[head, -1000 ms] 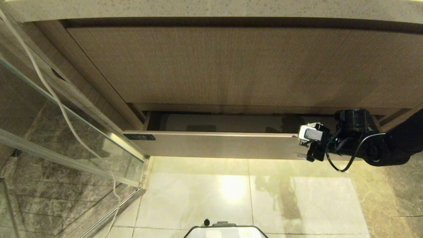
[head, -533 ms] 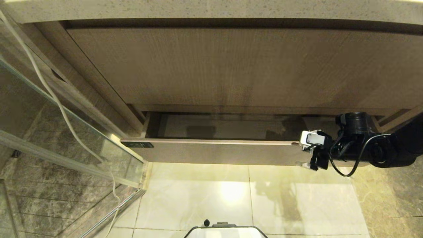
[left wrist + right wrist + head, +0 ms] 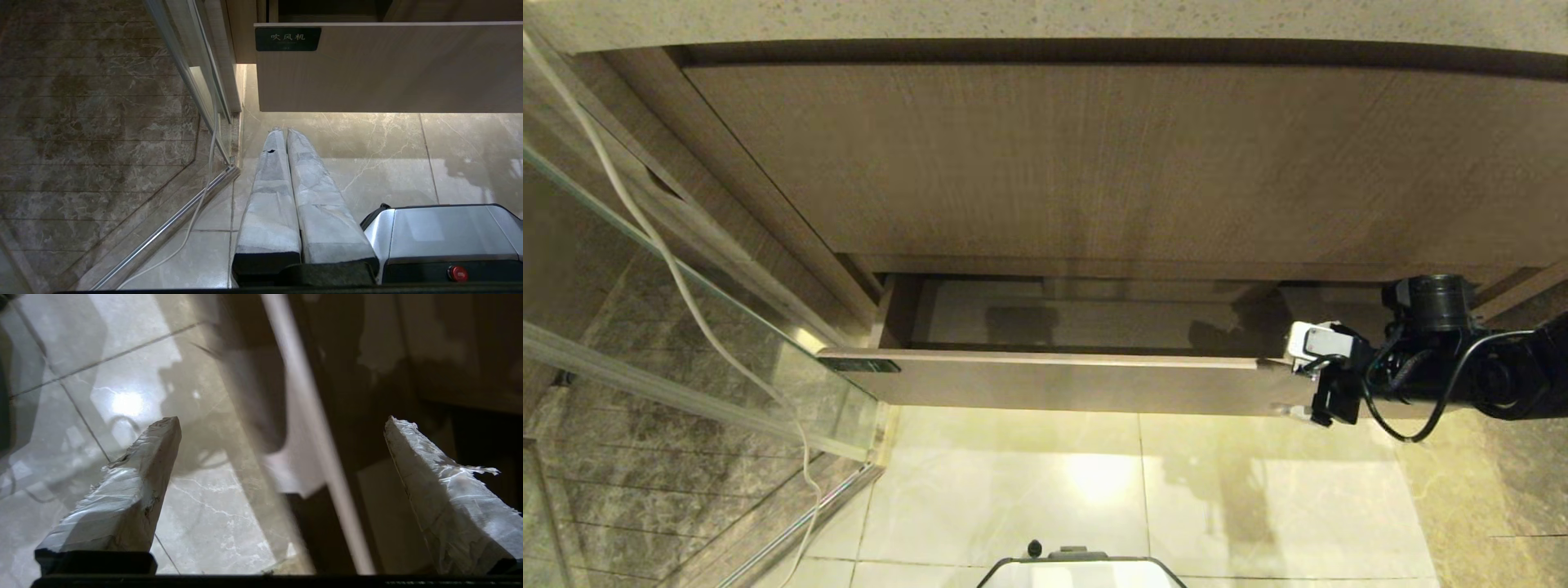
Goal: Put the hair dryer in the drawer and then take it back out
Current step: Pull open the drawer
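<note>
My right gripper grabs the drawer front by its top edge [image 3: 1253, 363] [image 3: 317, 424] next, to open the drawer's inside wider for the hair dryer.
The drawer [image 3: 1054, 385] is a wide beige wood-grain one, pulled partly out under the vanity, and its pale inside [image 3: 1111, 322] shows nothing lying in it. My right gripper [image 3: 1286, 384] is at the right end of the drawer front, open. In the right wrist view its jaws stand wide apart on either side of the front's top edge [image 3: 310, 428], one finger [image 3: 139, 473] over the floor and the other over the inside. The left gripper [image 3: 284, 131] hangs parked over the floor, shut on nothing. The hair dryer is out of view.
A taller wood-grain panel [image 3: 1094, 163] and a stone countertop [image 3: 1045, 20] stand above the drawer. A glass shower screen [image 3: 686, 351] with a hanging white cord [image 3: 678, 278] is on the left. My base [image 3: 1082, 572] is over the pale floor tiles [image 3: 1135, 490].
The drawer has slid further out toward me, showing more of its inside. My right gripper has come back and to the right with the front, still open.
</note>
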You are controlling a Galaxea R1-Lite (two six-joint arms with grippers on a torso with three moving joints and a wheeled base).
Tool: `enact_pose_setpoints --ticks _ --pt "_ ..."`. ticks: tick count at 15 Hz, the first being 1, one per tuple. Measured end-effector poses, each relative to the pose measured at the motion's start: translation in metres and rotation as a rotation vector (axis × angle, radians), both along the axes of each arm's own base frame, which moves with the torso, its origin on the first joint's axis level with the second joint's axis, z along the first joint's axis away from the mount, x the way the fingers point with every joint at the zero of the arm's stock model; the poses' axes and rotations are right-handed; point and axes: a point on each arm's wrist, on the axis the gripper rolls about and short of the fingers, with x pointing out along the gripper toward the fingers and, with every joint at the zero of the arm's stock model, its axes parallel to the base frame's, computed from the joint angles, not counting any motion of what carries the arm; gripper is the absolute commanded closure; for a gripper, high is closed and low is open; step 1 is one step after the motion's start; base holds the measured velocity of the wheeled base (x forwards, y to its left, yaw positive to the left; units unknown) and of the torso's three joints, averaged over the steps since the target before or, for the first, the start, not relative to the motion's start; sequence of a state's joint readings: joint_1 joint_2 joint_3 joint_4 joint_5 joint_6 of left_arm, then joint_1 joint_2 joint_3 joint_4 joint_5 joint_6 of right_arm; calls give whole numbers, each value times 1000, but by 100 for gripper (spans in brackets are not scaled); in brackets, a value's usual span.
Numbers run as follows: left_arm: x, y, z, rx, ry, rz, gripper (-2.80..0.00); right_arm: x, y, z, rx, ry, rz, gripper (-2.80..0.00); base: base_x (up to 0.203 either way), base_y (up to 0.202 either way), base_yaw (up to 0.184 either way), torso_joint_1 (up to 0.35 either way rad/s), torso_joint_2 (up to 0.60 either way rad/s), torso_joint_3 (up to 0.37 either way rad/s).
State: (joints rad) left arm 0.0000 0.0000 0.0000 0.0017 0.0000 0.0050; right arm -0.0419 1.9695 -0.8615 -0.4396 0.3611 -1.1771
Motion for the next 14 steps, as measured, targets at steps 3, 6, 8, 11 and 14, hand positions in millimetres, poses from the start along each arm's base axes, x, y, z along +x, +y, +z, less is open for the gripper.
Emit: enact_pose_setpoints --ticks 3,6,8,11,14 --pt "0 0 0 0 0 0 0 -1 0 2 0 -7 1 -280 0 0 0 0 0 0" --pt "0 0 0 -1 0 0 0 -1 0 3 -1 -10 0 -280 0 0 0 0 0 0" --pt "0 0 0 0 0 0 0 -2 0 2 0 3 2 0 0 0 0 0 0 0" --pt "0 0 0 0 0 0 0 -1 1 3 -1 -10 2 0 0 0 0 0 0 0" --pt "0 0 0 0 0 0 0 0 0 5 -1 -20 -1 0 0 0 0 0 0 0"
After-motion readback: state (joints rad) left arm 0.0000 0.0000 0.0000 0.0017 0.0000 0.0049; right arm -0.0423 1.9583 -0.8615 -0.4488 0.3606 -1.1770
